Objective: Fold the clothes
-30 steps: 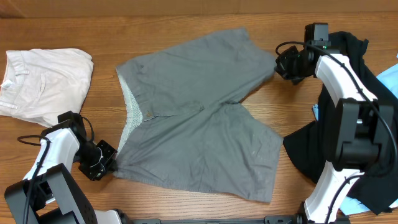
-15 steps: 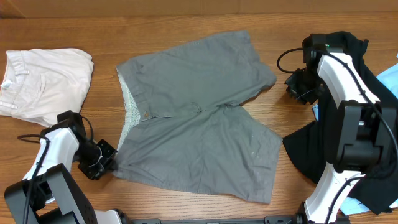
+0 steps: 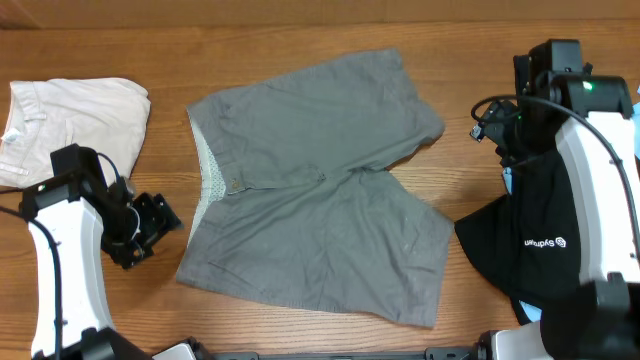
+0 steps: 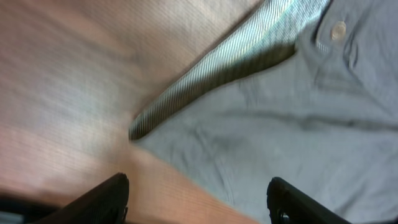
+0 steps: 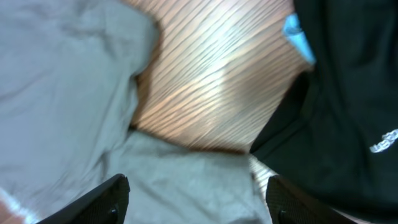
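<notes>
I need to fold one leg of the grey shorts [image 3: 320, 190] over the other, so next my right gripper needs to grab the shorts by the near leg's hem [image 3: 430, 317], opposite the waistband corner.
The clothes, a pair of grey shorts [image 3: 320, 190], lie spread flat in the middle of the wooden table, the paler inner waistband [image 3: 207, 170] to the left and both legs pointing right. My left gripper [image 3: 150, 225] is open just left of the lower waistband corner, clear of the cloth. The left wrist view shows that corner, the waistband [image 4: 211, 74] and the button [image 4: 338, 30], with nothing in the left gripper [image 4: 199, 199]. My right gripper [image 3: 492, 125] hangs open to the right of the upper leg hem. The right gripper [image 5: 198, 199] hovers above bare wood, empty.
White folded shorts [image 3: 70, 135] sit at the far left. A black garment with a white logo [image 3: 540, 240] lies under the right arm, also seen as the black garment [image 5: 348, 112] in the right wrist view. Blue cloth [image 3: 625, 130] lies at the right edge.
Both grippers have opened and let go of the shorts. The left arm drew back to the left of the waistband corner; the right arm moved right, off the upper leg hem.
</notes>
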Controlling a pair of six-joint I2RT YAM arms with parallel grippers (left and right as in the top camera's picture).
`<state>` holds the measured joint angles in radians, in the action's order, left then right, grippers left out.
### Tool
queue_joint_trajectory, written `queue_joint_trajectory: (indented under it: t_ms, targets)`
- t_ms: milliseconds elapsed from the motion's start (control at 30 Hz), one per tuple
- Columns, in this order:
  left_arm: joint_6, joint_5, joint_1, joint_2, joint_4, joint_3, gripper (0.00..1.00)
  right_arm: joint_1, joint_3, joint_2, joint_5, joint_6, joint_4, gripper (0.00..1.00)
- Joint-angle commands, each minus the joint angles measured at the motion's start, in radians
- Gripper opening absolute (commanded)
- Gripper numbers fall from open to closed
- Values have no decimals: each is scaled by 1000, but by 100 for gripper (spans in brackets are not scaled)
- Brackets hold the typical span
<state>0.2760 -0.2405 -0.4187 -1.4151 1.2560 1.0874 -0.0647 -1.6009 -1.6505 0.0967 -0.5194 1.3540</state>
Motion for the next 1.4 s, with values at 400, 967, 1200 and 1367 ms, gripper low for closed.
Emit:
queue_joint_trajectory:
  t_ms: [400, 967, 1200, 1367]
  targets:
    - [-37, -121, 3, 24, 20, -197, 74, 107, 753, 541, 298, -396, -142, 71]
    - [-37, -153, 3, 24, -31, -232, 74, 475, 1117, 719, 270, -897, -167, 69]
    - [-37, -153, 3, 24, -34, -232, 74, 474, 1171, 718, 263, -929, -265, 69]
    - [-37, -153, 3, 24, -32, -232, 74, 474, 1171, 713, 238, -928, -288, 68]
